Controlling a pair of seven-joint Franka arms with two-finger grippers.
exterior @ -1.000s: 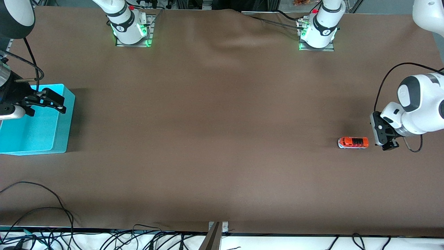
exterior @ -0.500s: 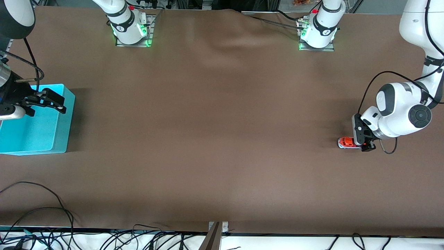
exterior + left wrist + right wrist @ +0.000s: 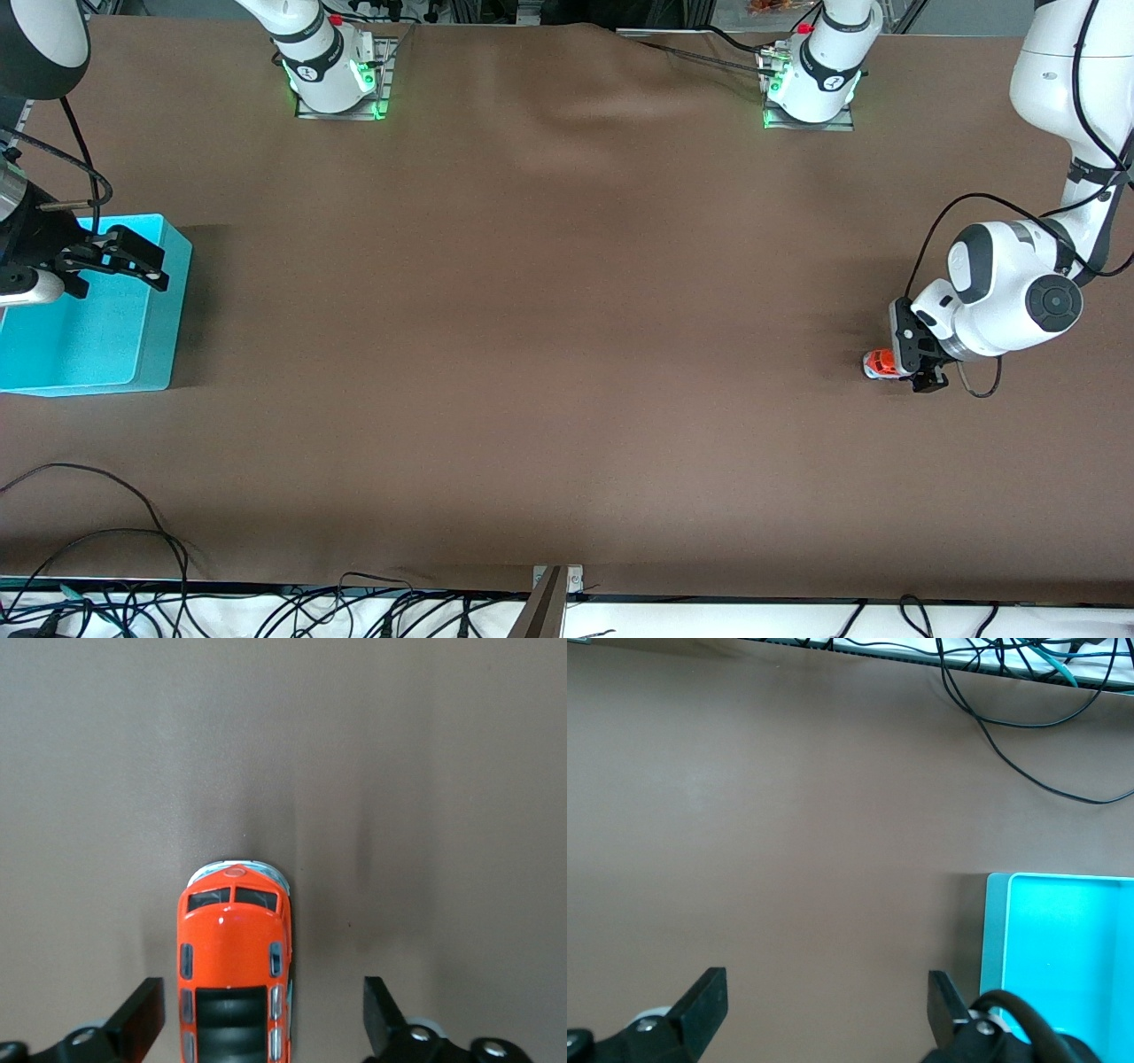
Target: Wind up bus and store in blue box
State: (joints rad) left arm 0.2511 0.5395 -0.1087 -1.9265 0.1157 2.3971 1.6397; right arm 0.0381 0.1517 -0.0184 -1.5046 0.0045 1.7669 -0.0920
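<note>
The fingers of the left gripper are on both sides of the orange bus in the left wrist view, so the left gripper should close on the bus now.
The bus [image 3: 877, 363] is a small orange-red toy standing on the brown table toward the left arm's end; only its nose shows past my left gripper [image 3: 918, 365]. In the left wrist view the bus [image 3: 233, 943] lies lengthwise between the open black fingers [image 3: 142, 1019] of my left gripper [image 3: 263, 1017], with a gap on each side, wider on one. The blue box [image 3: 165, 310] sits at the right arm's end. My right gripper [image 3: 133, 257] hangs open and empty over the box's wall, waiting. In the right wrist view the right gripper [image 3: 824, 1005] spans bare table beside the blue box [image 3: 996, 939].
The two arm bases [image 3: 335, 84] [image 3: 811, 89] stand at the table's edge farthest from the front camera. Loose black cables [image 3: 97, 540] and a metal bracket [image 3: 554, 585] lie at the edge nearest the camera. Brown cloth covers the table between box and bus.
My left gripper has moved from beside the bus's tail to over it, toward the right arm's end, and now straddles and hides most of the toy. The right arm has not moved.
</note>
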